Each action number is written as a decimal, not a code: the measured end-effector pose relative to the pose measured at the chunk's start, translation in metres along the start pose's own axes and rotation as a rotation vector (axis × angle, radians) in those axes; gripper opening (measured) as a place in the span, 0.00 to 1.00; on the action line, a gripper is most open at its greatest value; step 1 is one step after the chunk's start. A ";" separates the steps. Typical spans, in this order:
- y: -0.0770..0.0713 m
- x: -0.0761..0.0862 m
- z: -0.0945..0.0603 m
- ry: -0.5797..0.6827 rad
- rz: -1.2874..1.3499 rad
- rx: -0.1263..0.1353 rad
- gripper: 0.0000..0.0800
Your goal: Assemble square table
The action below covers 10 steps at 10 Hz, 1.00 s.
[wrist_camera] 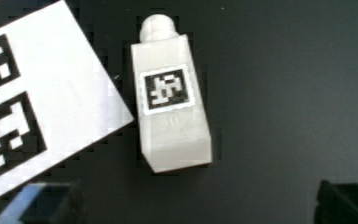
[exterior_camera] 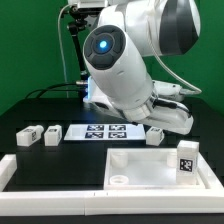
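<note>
The gripper grabs the white leg by its thick plain end (wrist_camera: pixel 178 150) next, leaving the leg's round tip free to enter the table top's corner.
The white square table top (exterior_camera: pixel 140 168) lies at the front, rim up. One white leg (exterior_camera: pixel 186 160) with a tag stands upright in its corner at the exterior view's right. Two more legs (exterior_camera: pixel 29 136) (exterior_camera: pixel 53 133) lie on the exterior view's left. A fourth leg (exterior_camera: pixel 155 133) lies just off the marker board's end, under my gripper (exterior_camera: pixel 161 123). In the wrist view this leg (wrist_camera: pixel 172 100) lies tag up beside the marker board (wrist_camera: pixel 34 100). My gripper (wrist_camera: pixel 194 206) is open and empty; its fingertips (wrist_camera: pixel 43 205) are above the leg, which lies ahead of them.
The marker board (exterior_camera: pixel 105 131) lies behind the table top. A long low white border rail (exterior_camera: pixel 12 172) runs along the front and the exterior view's left. The arm's bulk hides the back of the table.
</note>
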State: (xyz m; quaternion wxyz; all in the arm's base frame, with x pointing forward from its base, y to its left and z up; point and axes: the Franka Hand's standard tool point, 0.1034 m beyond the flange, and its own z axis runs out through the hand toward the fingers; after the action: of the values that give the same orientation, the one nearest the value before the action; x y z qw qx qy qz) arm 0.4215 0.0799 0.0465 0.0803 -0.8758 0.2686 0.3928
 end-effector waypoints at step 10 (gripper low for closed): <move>-0.012 0.003 0.033 0.015 -0.108 -0.034 0.81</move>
State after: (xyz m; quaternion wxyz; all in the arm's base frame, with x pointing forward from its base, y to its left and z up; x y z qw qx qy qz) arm 0.4080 0.1000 0.0217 0.0845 -0.8933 0.2149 0.3856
